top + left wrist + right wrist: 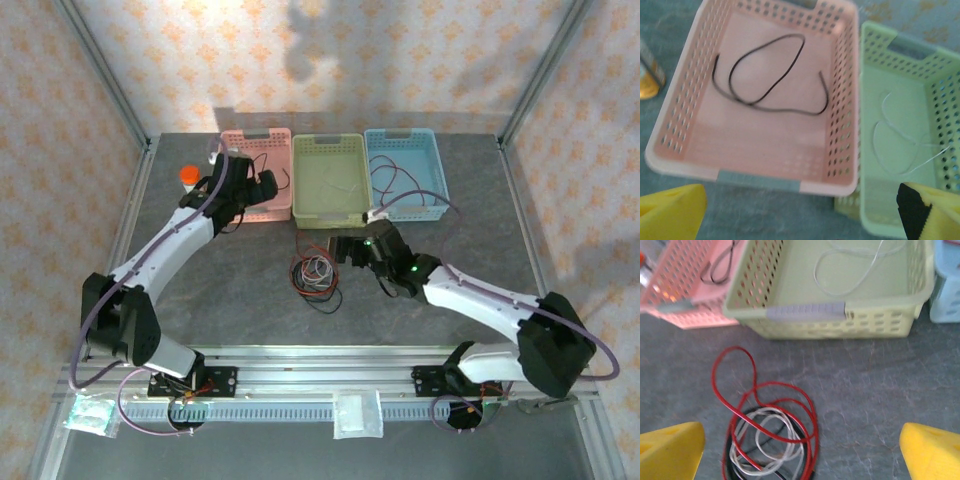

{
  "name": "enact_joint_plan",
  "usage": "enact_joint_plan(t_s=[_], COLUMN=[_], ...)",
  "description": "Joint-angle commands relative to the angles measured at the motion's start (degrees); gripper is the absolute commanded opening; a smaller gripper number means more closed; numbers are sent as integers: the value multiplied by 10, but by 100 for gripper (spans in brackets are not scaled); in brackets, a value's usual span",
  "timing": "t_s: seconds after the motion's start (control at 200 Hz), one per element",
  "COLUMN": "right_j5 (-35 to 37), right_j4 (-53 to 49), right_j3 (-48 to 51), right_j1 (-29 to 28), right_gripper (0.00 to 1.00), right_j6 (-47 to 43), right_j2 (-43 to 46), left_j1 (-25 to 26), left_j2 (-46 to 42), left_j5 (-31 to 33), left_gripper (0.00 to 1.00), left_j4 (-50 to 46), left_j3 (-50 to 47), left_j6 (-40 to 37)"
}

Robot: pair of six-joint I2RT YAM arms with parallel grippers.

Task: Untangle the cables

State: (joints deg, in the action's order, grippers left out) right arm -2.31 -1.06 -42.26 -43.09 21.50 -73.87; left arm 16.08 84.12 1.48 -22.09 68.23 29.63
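Observation:
Next, my right gripper grabs the red cable's loop that sticks out toward the baskets, clear of white and black, to untangle it.
A tangle of red, white and black cables [315, 275] lies on the grey table in front of the baskets; in the right wrist view the cables [770, 435] sit low and left between my yellow fingers. My right gripper [800, 455] hovers open just above and right of them, holding nothing, beside the tangle [343, 248]. A single black cable [765, 75] lies in the pink basket [755, 177]. A white cable [900, 145] lies in the green basket [805, 311]. My left gripper [800, 220] is open and empty at the pink basket's near edge [265, 187].
Pink [257, 135], green [325, 137] and blue [405, 134] baskets stand in a row at the back; the blue one holds a red cable [395, 180]. An orange-capped bottle [188, 177] stands left of the pink basket. Metal frame posts rise at the table's corners.

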Motion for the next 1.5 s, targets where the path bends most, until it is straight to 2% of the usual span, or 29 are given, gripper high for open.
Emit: enact_joint_plan(t_s=[0.0,0.125,0.29,0.456,0.706,0.961,1.167,1.292,1.497], right_j5=[-37,-44,-45,-28,1,20,14,3,-19], right_j4=[26,32,25,20,-22,-40,-40,-33,-39], right_j3=[-11,-33,-84,-126,-182,-205,-208,-198,-195], right_j1=[-9,-36,-55,-57,-56,-56,-57,-57,-57], right_gripper=[98,91,77,67,49,23,6,0,0], right_j6=[-60,-100,-130,-147,-176,-182,-165,-151,-142], right_j2=[-32,-77,-147,-192,-243,-249,-230,-204,-158], left_j1=[-5,-4,-4,-3,-1,13,53,82,129], left_j2=[-24,-44,-116,-185,-227,-234,-222,-201,-153], left_j5=[-17,-41,-85,-145,-202,-212,-190,-173,-120], left_gripper=[99,99,99,99,99,99,99,99,99], left_j4=[-34,-46,11,65,112,152,205,235,284], left_j3=[-23,-58,-149,-223,-286,-339,-362,-370,-367], left_j6=[49,52,52,65,75,95,120,135,162])
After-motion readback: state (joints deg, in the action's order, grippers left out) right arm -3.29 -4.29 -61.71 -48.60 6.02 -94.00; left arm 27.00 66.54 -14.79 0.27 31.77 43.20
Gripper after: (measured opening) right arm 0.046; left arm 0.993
